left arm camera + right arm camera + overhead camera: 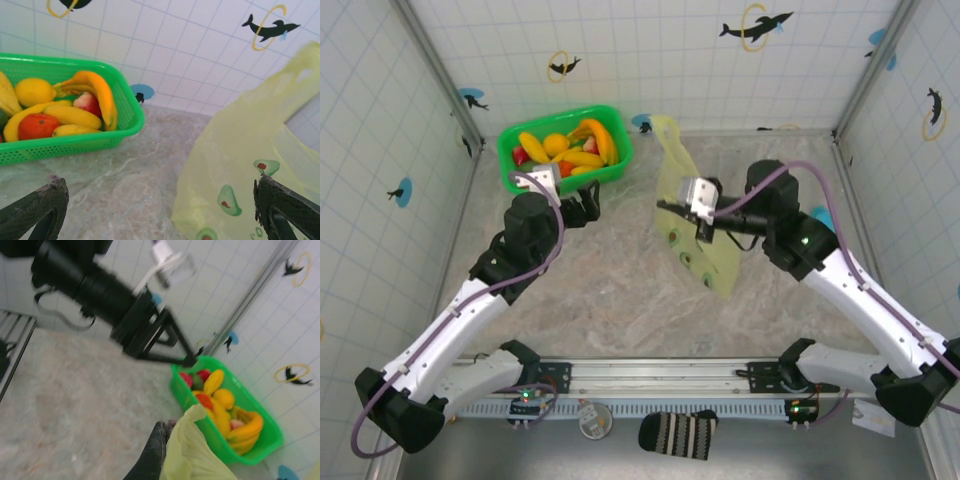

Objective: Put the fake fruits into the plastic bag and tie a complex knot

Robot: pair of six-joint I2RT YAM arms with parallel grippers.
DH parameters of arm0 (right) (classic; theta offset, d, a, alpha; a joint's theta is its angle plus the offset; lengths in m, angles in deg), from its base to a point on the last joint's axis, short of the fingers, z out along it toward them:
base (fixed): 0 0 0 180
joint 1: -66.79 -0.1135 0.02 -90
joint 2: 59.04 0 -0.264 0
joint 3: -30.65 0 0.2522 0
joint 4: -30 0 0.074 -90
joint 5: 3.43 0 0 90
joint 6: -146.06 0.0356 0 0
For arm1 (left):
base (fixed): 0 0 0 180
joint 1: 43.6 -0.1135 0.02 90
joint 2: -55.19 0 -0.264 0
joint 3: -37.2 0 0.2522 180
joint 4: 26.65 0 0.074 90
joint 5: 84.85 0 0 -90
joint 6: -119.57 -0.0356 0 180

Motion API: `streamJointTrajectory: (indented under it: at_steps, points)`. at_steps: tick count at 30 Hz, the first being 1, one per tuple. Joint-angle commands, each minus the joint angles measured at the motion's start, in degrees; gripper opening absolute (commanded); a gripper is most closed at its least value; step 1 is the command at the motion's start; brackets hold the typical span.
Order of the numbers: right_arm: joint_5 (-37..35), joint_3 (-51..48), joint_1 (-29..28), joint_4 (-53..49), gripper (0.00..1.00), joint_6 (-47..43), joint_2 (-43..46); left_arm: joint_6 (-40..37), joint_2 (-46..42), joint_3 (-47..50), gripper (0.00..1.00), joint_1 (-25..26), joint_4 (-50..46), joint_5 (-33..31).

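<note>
The plastic bag needs to be spread for the fruits, so my left gripper will next grab its upper film near its handle [672,152], away from where my right gripper pinches it.
The fake fruits [566,148], yellow bananas with orange, red and yellow pieces, lie piled in the green basket [515,172]; they are also in the left wrist view [70,112] and the right wrist view [220,400]. The yellow-green plastic bag [698,225] with avocado prints hangs upright at the table's middle. My right gripper [664,207] is shut on the bag's left edge, and its dark fingers [156,450] pinch the film [192,452]. My left gripper [587,206] hovers open between basket and bag, and its fingertips [42,205] are spread wide with the bag [245,155] at right. No knot shows.
Tiled walls with dolphin stickers close in the marble table [610,290] on three sides. The basket [75,140] stands in the back left corner. A striped sock-like cloth [678,432] lies on the grey surface in front of the rail. The left arm [95,285] crosses the right wrist view.
</note>
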Motion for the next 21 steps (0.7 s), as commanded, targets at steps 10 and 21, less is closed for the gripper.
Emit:
streamJointTrajectory:
  at_steps: [10, 21]
  points:
    - [-1.07, -17.13, -7.99, 2.27, 0.00, -1.82, 8.65, -2.18, 8.21, 4.23, 0.98, -5.51, 18.39, 31.42]
    - [-8.59, -19.90, -16.44, 0.13, 0.00, -3.86, 7.78, -8.71, 25.77, -12.56, 0.98, -2.77, 25.60, 47.44]
